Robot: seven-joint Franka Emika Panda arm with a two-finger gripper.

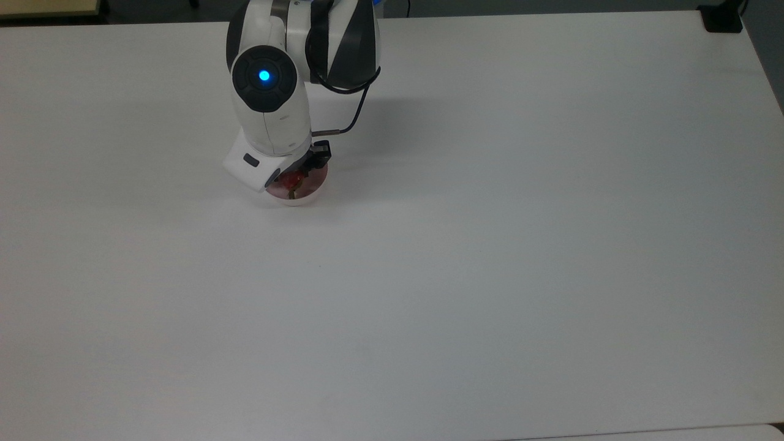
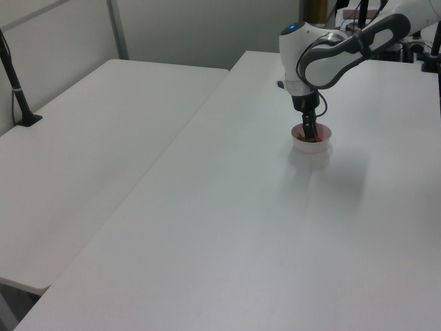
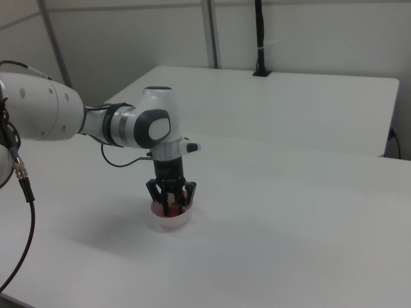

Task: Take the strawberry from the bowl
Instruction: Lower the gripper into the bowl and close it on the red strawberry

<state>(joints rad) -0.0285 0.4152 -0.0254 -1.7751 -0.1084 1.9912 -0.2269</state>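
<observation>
My gripper needs to pick the strawberry from the pink bowl [image 2: 323, 143], so it will grab the strawberry by its red body [image 2: 319, 139] next.
The small pale pink bowl [image 1: 308, 197] stands on the white table, under the arm's wrist. In it lies the red strawberry [image 1: 294, 179], partly covered by the white hand. In the right view my gripper [image 3: 171, 203] reaches straight down into the bowl [image 3: 172, 222]. Its black fingers [image 3: 154, 193] are spread open on either side of the strawberry [image 3: 171, 207], with their tips down inside the bowl, below the rim. The left view shows the gripper [image 2: 311, 135] upright over the middle of the bowl [image 2: 323, 143].
The white table [image 1: 490, 245] stretches wide around the bowl. A black cable [image 1: 355, 116] loops off the wrist. A second white table [image 2: 103, 138] stands beside this one, with a black post [image 2: 15, 83] on it.
</observation>
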